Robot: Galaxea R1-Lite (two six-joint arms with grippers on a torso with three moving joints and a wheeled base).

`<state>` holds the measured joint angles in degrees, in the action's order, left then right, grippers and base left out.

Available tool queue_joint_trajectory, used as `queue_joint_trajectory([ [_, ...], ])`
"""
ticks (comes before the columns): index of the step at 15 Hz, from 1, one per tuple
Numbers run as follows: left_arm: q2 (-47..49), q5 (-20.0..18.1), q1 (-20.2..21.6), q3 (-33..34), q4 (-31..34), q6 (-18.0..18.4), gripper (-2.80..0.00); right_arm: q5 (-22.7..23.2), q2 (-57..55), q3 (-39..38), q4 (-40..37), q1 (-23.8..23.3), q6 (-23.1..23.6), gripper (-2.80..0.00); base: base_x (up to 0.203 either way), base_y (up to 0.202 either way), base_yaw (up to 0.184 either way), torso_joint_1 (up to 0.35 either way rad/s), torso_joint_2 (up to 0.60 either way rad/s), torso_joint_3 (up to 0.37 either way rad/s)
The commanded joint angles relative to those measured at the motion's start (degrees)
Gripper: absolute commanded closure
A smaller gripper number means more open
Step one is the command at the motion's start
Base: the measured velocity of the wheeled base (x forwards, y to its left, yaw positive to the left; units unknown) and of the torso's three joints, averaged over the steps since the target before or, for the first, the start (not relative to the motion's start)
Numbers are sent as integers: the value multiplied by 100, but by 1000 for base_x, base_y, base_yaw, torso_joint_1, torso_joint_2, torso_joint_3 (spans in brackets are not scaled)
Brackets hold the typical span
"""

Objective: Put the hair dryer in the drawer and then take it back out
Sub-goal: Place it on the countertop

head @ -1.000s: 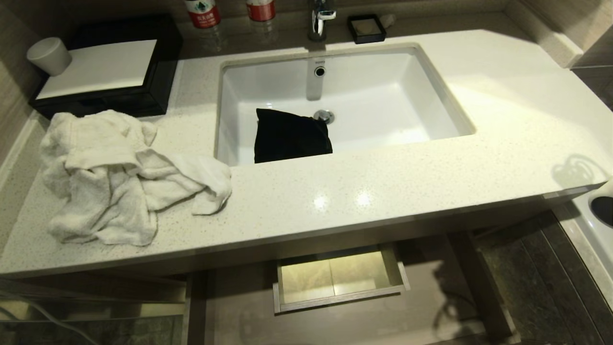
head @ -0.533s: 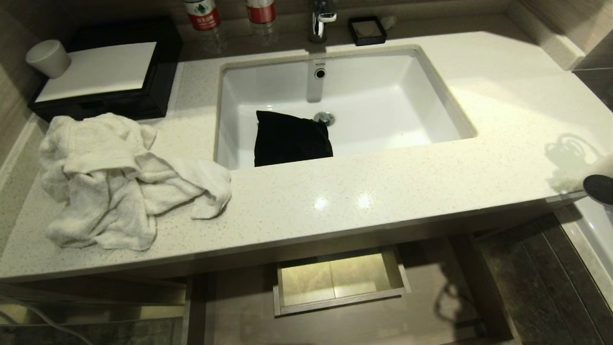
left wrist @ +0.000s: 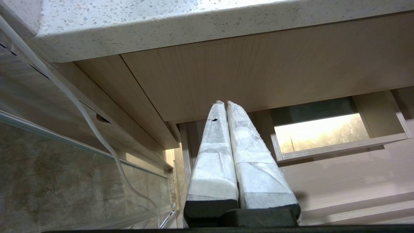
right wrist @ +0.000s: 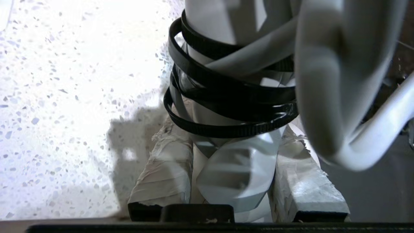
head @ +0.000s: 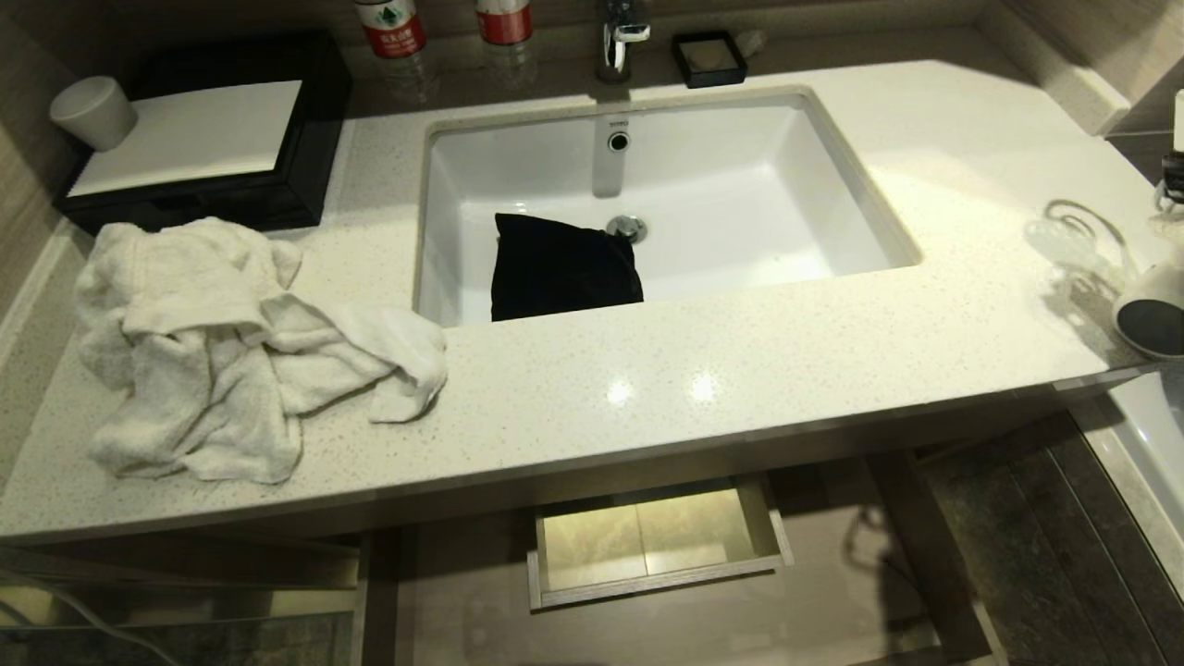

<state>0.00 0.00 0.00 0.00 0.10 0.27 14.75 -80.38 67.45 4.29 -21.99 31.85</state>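
Observation:
My right gripper should open next and let the hair dryer's handle tip down onto the countertop, because the dryer's head (head: 1152,319) is already at the right end of the countertop.
The white hair dryer (head: 1152,319) hangs over the counter's far right end in the head view, its dark grey round end facing me. Seen from the right wrist, my right gripper (right wrist: 233,136) is shut on the hair dryer's (right wrist: 226,174) white handle, just below the grey cord (right wrist: 323,81) bundled with black ties. The drawer (head: 652,581) stands pulled open below the counter's front edge, and its visible part holds nothing. My left gripper (left wrist: 223,104) is shut on nothing and held in front of the counter, higher than its top, to the left of the drawer (left wrist: 339,149).
A crumpled white towel (head: 231,342) lies on the counter's left. A black pouch (head: 564,264) sits in the sink (head: 786,176). A black box (head: 199,139), a white cup (head: 92,111), bottles (head: 393,23), a tap (head: 620,37) and a small black dish (head: 708,55) line the back.
The hair dryer has moved mostly towards the back, from beside the counter's right edge to above the counter top, and more of it shows. The drawer stays open. The left gripper has not moved.

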Motion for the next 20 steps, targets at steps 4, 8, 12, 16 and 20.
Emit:
queue_joint_trajectory([
  [4,0,0,0,9,-1,0,0,731,-727,490,11,2,282,0,0,0,0,0,0,0],
  [8,0,0,0,0,-1,0,0,827,-1006,584,-17,2,462,-88,0,0,0,0,0,0],
  [12,0,0,0,9,-1,0,0,845,-1279,813,10,11,497,-280,0,0,0,0,0,0],
  [16,0,0,0,9,-1,0,0,860,-1034,783,-71,2,490,-280,0,0,0,0,0,0],
  [20,0,0,0,4,-1,0,0,853,-239,208,-87,0,318,-225,0,0,0,0,0,0],
])
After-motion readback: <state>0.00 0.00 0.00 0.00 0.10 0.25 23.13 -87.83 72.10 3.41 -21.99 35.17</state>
